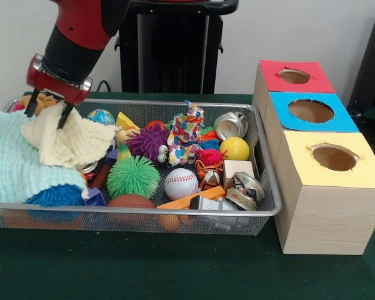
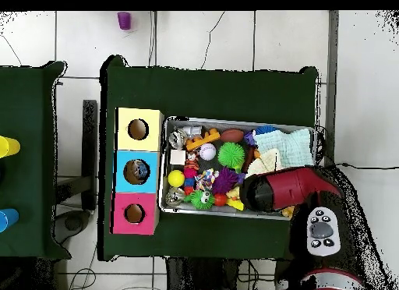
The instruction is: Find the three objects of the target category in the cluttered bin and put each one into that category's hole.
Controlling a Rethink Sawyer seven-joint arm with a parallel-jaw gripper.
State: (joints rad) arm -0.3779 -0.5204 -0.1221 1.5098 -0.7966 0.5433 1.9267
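Observation:
My gripper takes hold of the cream cloth by its bunched top edge [image 1: 56,115] next, to uncover the objects hidden in the bin [image 1: 175,211].
The wire mesh bin [image 1: 175,211] lies on the green table, full of mixed objects; it also shows in the overhead view [image 2: 234,122]. My gripper [image 1: 48,112] is open at the bin's left end, its fingertips [image 1: 65,117] at the top edge of a cream cloth [image 1: 69,140] that lies over a mint towel [image 1: 12,162]. Three wooden boxes stand beside the bin's right end, each with a round hole: red top [image 1: 294,76], blue top [image 1: 312,111], yellow top [image 1: 334,157]. In the overhead view the arm [image 2: 284,189] hides the gripper.
The bin holds a green spiky ball [image 1: 132,176], purple spiky ball [image 1: 147,142], baseball [image 1: 181,184], yellow ball [image 1: 235,149], crushed cans [image 1: 230,125], patterned cloth [image 1: 186,131] and wooden block [image 1: 237,169]. The black pedestal [image 1: 169,50] stands behind.

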